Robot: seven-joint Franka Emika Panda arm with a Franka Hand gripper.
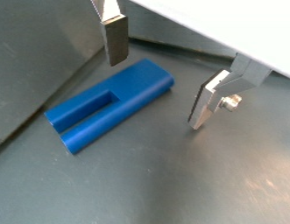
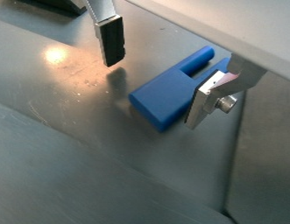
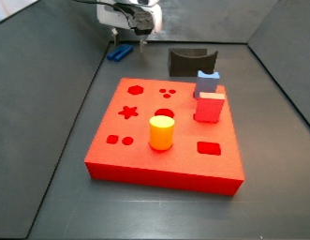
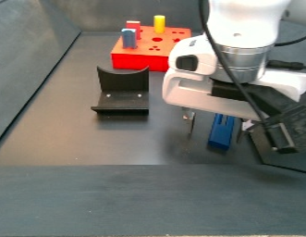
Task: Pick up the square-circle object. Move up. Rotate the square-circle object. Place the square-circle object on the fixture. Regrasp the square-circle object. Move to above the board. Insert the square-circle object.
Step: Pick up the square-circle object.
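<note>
My gripper should move the square-circle object [image 3: 122, 52] away from the gray side panel next, leaving it on the gray surface; it's too early to place it on the fixture [image 3: 191, 62].
The square-circle object [image 1: 109, 104] is a blue flat piece with two parallel legs, lying on the dark floor. It also shows in the other wrist view [image 2: 176, 88] and in both side views [image 3: 121, 53] [image 4: 225, 130]. My gripper [image 1: 158, 81] [image 2: 157, 76] hangs open just above it, with one finger [image 1: 114, 40] near its solid end and the other finger [image 1: 208, 101] off to its side. Nothing is between the jaws. The fixture [image 3: 191, 62] [image 4: 120, 91] stands apart on the floor. The red board [image 3: 169, 132] [image 4: 155, 51] lies further off.
On the board stand a yellow cylinder [image 3: 161, 131], a red block and a light-blue block [image 3: 209, 98]. A dark wall [image 1: 223, 26] runs close behind the gripper. Dark enclosure walls [image 4: 31, 65] border the floor.
</note>
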